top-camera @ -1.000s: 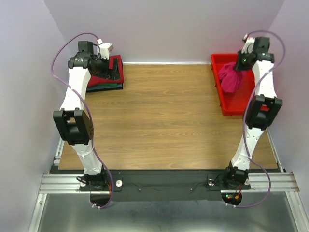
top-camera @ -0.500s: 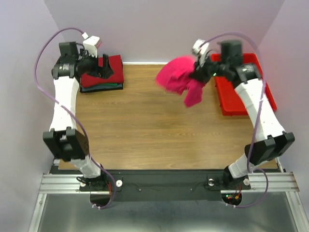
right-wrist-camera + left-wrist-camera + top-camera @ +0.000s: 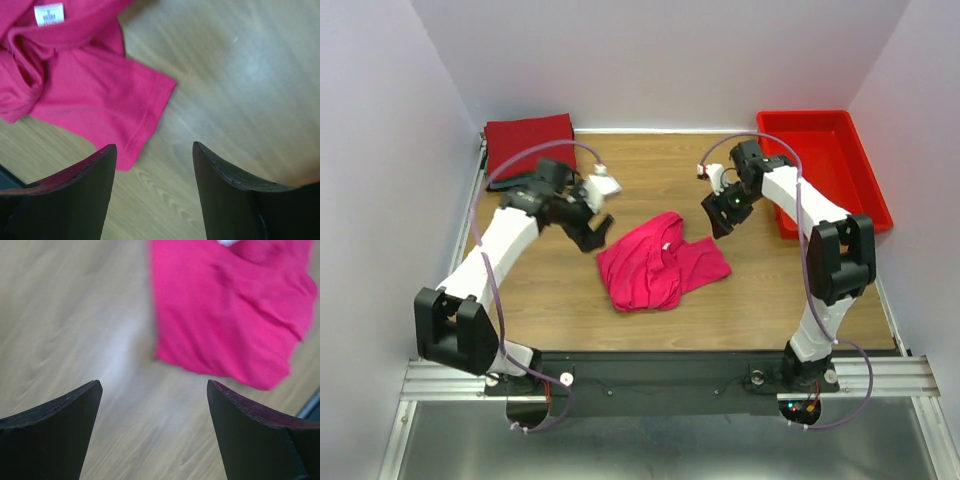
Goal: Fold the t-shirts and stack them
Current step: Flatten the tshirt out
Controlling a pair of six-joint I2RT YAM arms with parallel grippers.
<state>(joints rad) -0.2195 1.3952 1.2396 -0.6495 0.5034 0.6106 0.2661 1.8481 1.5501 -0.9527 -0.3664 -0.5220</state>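
The left gripper grabs the bright pink t-shirt by its far edge next, away from the t-shirt's sleeve at the right gripper, to stretch out the t-shirt for folding.
A bright pink t-shirt lies crumpled in the middle of the table, its white neck label facing up. My right gripper hovers just right of it, open and empty; in the right wrist view one sleeve lies ahead of the jaws. My left gripper stands open at the shirt's left edge, with the pink cloth ahead of it and bare wood between its fingers. A folded dark red t-shirt tops the stack in the back left corner.
A red plastic bin stands at the back right with nothing showing in it. The wooden table ends at a black rail at the front. Walls enclose the left, back and right sides.
My right arm swung the pink t-shirt out of the red bin, opened and let it fall on the table's middle. My left arm moved from the stack to the shirt's left side.
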